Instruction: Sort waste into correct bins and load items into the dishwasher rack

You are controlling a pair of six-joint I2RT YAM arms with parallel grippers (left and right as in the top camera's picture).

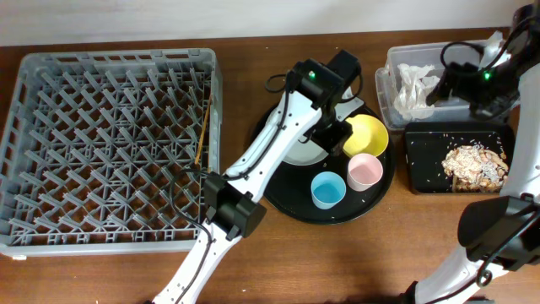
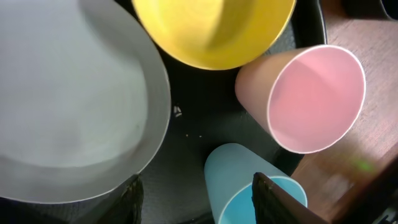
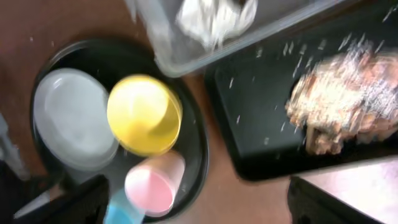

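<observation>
I will grab the pink cup's rim [image 1: 379, 177] [image 3: 169, 202] next with my right gripper, to hand the cup over for rack loading. The cup's base stays free.
The grey dishwasher rack [image 1: 110, 143] fills the left. On a round black tray [image 1: 297, 199] sit the pale plate [image 2: 68, 99], yellow bowl [image 1: 365, 135], pink cup [image 1: 364, 171] and blue cup [image 1: 327, 191]. My left gripper [image 2: 199, 205] hovers open over this tray, its fingers between the plate's edge and the blue cup [image 2: 242, 186], holding nothing. The clear tub [image 1: 396, 63] holds white tissue [image 1: 415, 89]. The shallow black tray [image 1: 422, 160] holds tan food scraps [image 1: 477, 162]. My right gripper [image 3: 199, 211] is open and empty, above the tub's right part [image 1: 447, 84].
Thin wooden chopsticks [image 1: 202, 135] lie in the rack near its right wall. The left arm [image 1: 253, 169] stretches from the front edge across the round tray. The right arm [image 1: 498, 228] stands at the far right. Bare wooden table [image 1: 396, 245] shows in front of the trays.
</observation>
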